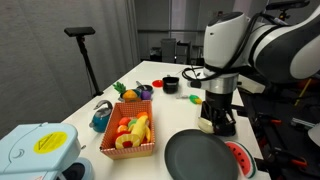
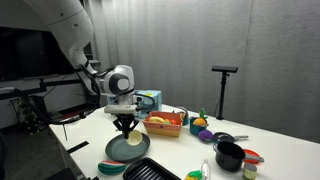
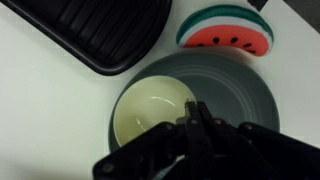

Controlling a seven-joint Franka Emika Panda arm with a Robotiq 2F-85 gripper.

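The bowl stays in my gripper from here until its base rests on the plate: it hangs from the fingers above the plate's grey surface, so I should lower it about 8 cm first, then let go.
In the wrist view a pale yellow bowl hangs above a dark grey plate. My gripper is shut, its black fingertips pressed together right at the bowl's right-hand rim. The rim is pinched between them. In both exterior views the gripper hangs straight down just over the plate. The bowl shows as a light patch under the fingers. A toy watermelon slice lies beside the plate.
A black ridged grill tray lies next to the plate. Farther along the white table stand an orange basket of toy food, a black pot and small toy fruit. A blue-and-white device sits at the table's corner.
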